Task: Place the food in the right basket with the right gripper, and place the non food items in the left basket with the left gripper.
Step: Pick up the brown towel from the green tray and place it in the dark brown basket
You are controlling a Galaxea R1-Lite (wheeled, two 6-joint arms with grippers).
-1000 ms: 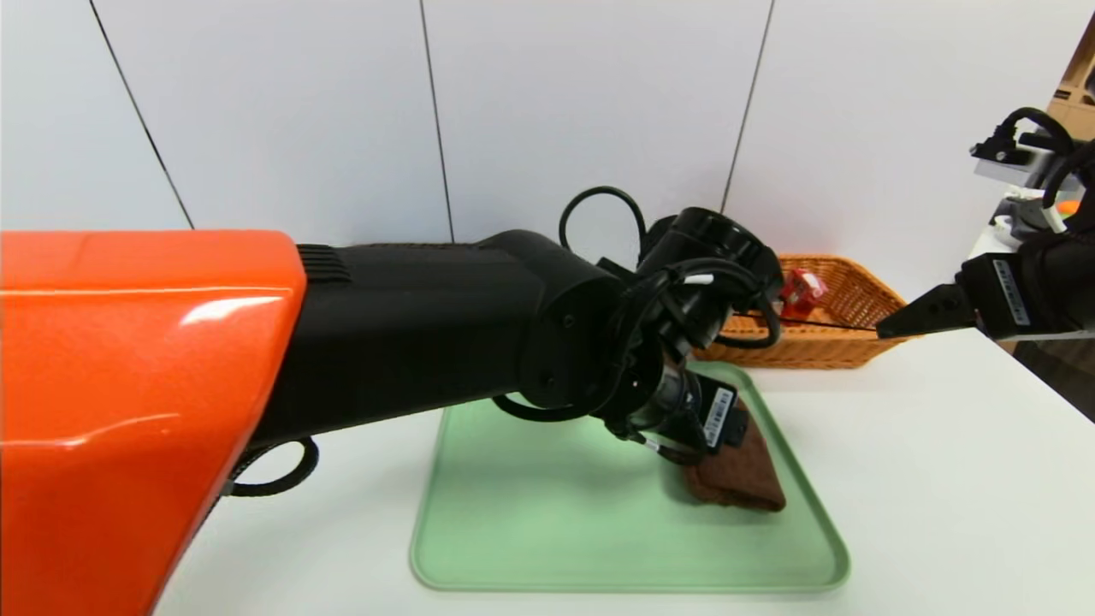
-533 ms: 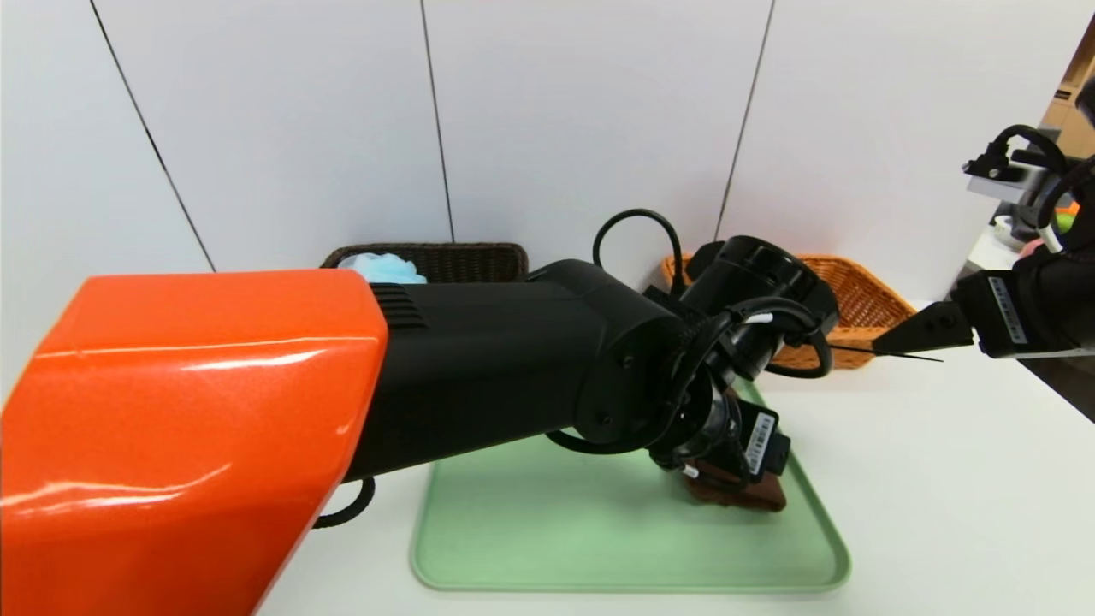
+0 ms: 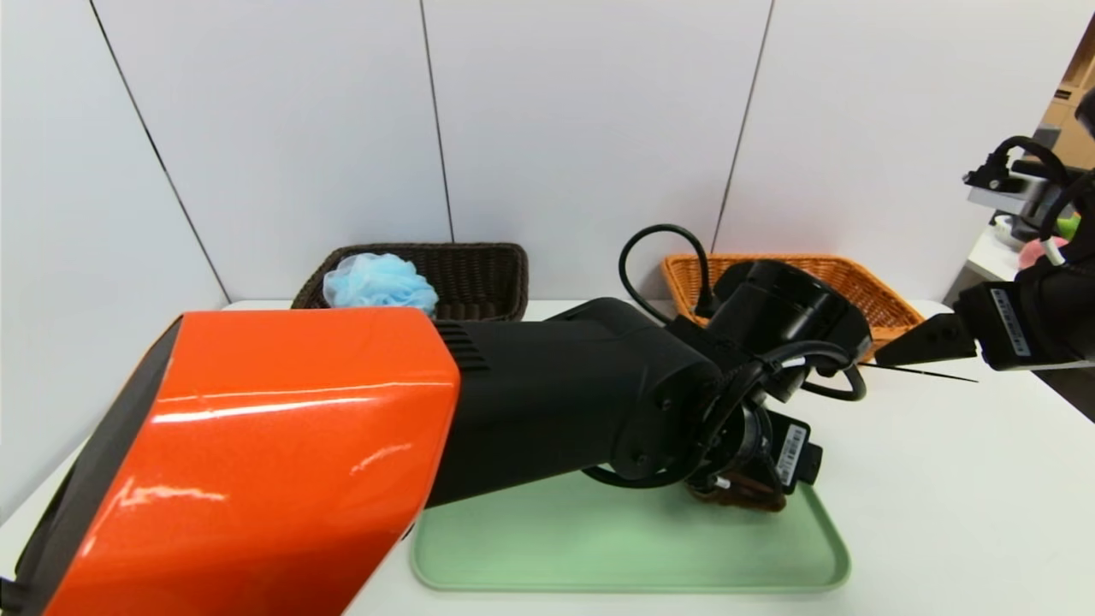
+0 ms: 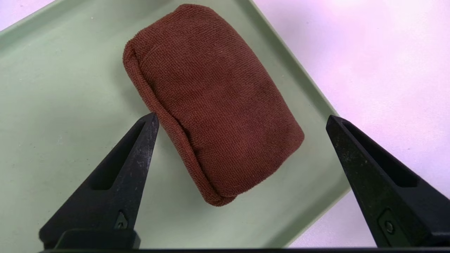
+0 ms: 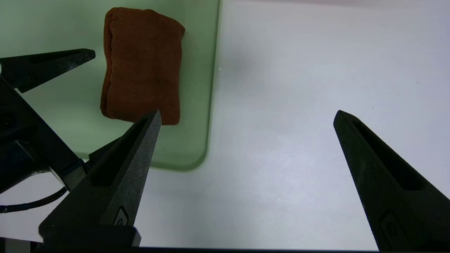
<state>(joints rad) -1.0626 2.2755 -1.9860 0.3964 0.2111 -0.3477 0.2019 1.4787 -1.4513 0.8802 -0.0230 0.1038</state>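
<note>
My left gripper's fingers are still above the brown towel [image 3: 741,498], so it is too early to close. My left gripper moves lower first, then closes on the towel.
A dark brown rolled towel [image 4: 211,102] lies near a corner of the green tray [image 4: 52,105]. My left gripper [image 4: 242,116] hangs just above it, open, with one fingertip at each side of the roll and nothing gripped. The light-blue bath puff [image 3: 381,282] sits in the dark brown left basket [image 3: 479,274]. The orange-tan right basket [image 3: 864,287] stands behind my left wrist, and the food is hidden. My right gripper [image 5: 248,112] hovers open over bare table, to the right of the tray and in front of the right basket.
My left arm's orange and black bulk [image 3: 342,428] fills the left and middle of the head view. The white table [image 3: 941,513] runs to a white panelled wall behind the baskets. Other equipment stands off the table's right edge [image 3: 1026,188].
My left arm has swung down and to the right, lowering its gripper over the towel. The left basket and puff came into view; the red carton went out of sight behind my wrist.
</note>
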